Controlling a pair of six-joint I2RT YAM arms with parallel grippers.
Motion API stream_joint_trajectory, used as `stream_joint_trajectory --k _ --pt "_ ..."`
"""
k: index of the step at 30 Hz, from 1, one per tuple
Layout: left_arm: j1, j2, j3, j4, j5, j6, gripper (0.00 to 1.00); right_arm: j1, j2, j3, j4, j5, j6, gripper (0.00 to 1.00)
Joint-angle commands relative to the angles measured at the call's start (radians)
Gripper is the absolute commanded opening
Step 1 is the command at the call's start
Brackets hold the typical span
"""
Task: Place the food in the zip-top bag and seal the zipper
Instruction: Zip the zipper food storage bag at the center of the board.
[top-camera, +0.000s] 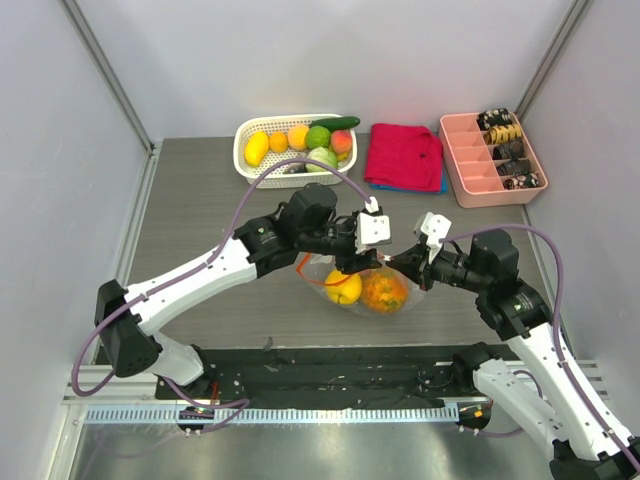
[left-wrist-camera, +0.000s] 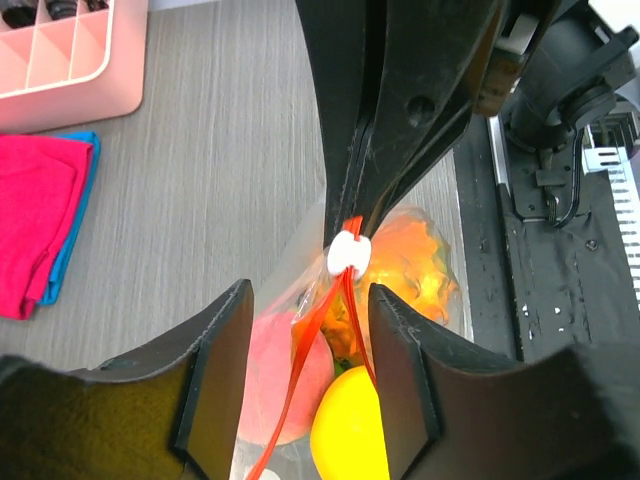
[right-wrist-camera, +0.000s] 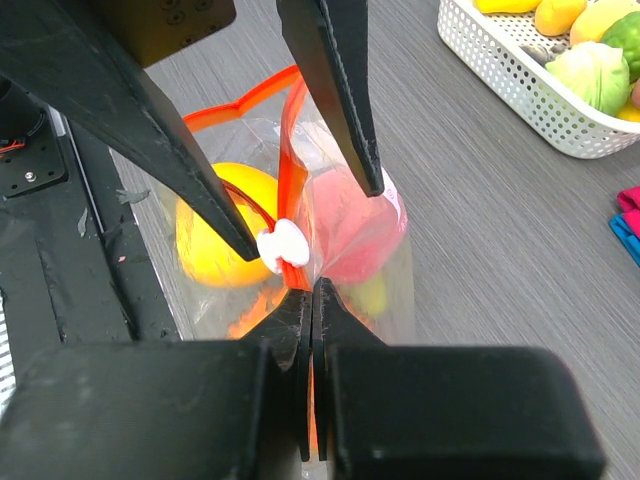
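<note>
I should next grab the zipper's white tab (top-camera: 382, 257) (left-wrist-camera: 349, 255) with my left gripper to seal the zipper. My fingers should be on either side of the orange-red pieces of the zipper.
The clear zip-top bag (top-camera: 366, 290) lies at the table's middle front. It holds food: a yellow fruit (top-camera: 343, 288), a frilly orange one (top-camera: 384, 292) and a pink peach (left-wrist-camera: 285, 370). My right gripper (right-wrist-camera: 312, 290) is shut on the bag's edge, right beside the zipper's white tab (right-wrist-camera: 283, 245). My left gripper (left-wrist-camera: 310, 295) is open, with its fingers on either side of the orange-red zipper (left-wrist-camera: 300, 385), just short of the tab (left-wrist-camera: 349, 255). The two strips of the zipper stand apart below the tab. In the top view the left gripper (top-camera: 355, 258) and the right gripper (top-camera: 405, 263) meet over the bag.
A white slotted basket (top-camera: 245, 135) with more fruit stands at the back. A magenta cloth (top-camera: 405, 155) on a blue one lies to its right, then a pink divided tray (top-camera: 470, 160). A black mat (top-camera: 330, 370) runs along the near edge.
</note>
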Motion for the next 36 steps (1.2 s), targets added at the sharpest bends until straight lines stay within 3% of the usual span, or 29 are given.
stream_joint_trajectory --k 1,6,9,19,22,36 --pt "-0.001 -0.003 0.057 0.043 0.031 -0.025 0.53 0.005 0.003 0.051 0.036 -0.007 0.016 0.01" --pt "-0.02 0.001 0.068 0.057 0.027 -0.015 0.53 0.005 0.006 0.054 0.037 -0.008 0.019 0.01" --pt "-0.023 0.008 0.074 0.055 0.033 -0.01 0.47 0.003 0.008 0.054 0.037 -0.01 0.022 0.01" --pt "-0.023 0.015 0.072 -0.002 0.033 0.037 0.06 0.003 0.002 0.052 0.036 -0.004 0.024 0.01" --pt "-0.007 0.003 0.065 -0.035 0.039 0.044 0.0 0.003 -0.009 0.051 0.031 0.006 0.019 0.01" --pt "0.099 -0.037 -0.006 -0.1 0.054 0.051 0.0 0.005 -0.018 0.057 0.007 0.016 0.005 0.01"
